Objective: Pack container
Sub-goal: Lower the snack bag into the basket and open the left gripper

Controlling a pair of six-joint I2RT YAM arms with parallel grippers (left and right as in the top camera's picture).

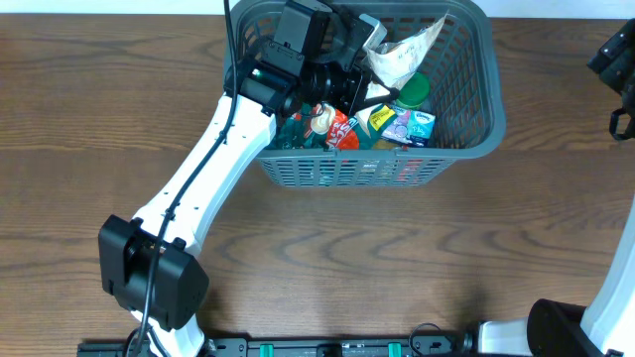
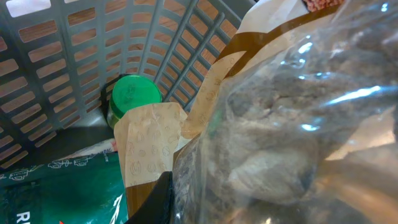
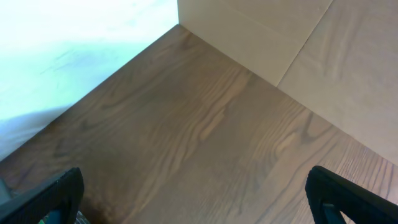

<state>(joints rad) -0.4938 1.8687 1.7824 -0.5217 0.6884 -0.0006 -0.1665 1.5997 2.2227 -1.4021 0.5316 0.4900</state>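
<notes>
The snack bag's lower end point(image 2: 149, 146) hangs inside the container's sides, over the green packet point(image 2: 62, 193), so it is time for my left gripper to release the snack bag now.
The dark grey slotted container point(image 1: 466, 119) stands at the back middle of the table and holds several packets and a green-lidded jar point(image 1: 415, 91). My left gripper point(image 1: 365, 50) is inside it, shut on a clear and tan snack bag point(image 1: 405, 55) held above the other packets. In the left wrist view the bag point(image 2: 280, 137) fills the right side, with the green lid point(image 2: 135, 95), a green packet point(image 2: 62, 193) and the container wall point(image 2: 74, 56) beyond it. My right gripper point(image 3: 193, 199) is open and empty over bare wood, at the far right in the overhead view point(image 1: 620, 59).
Red, green, yellow and light blue packets point(image 1: 377, 124) lie on the container's bottom. The left arm point(image 1: 213, 188) reaches diagonally from its base point(image 1: 149, 273) at the front left. A wall and a pale panel point(image 3: 261, 31) lie beyond the table in the right wrist view.
</notes>
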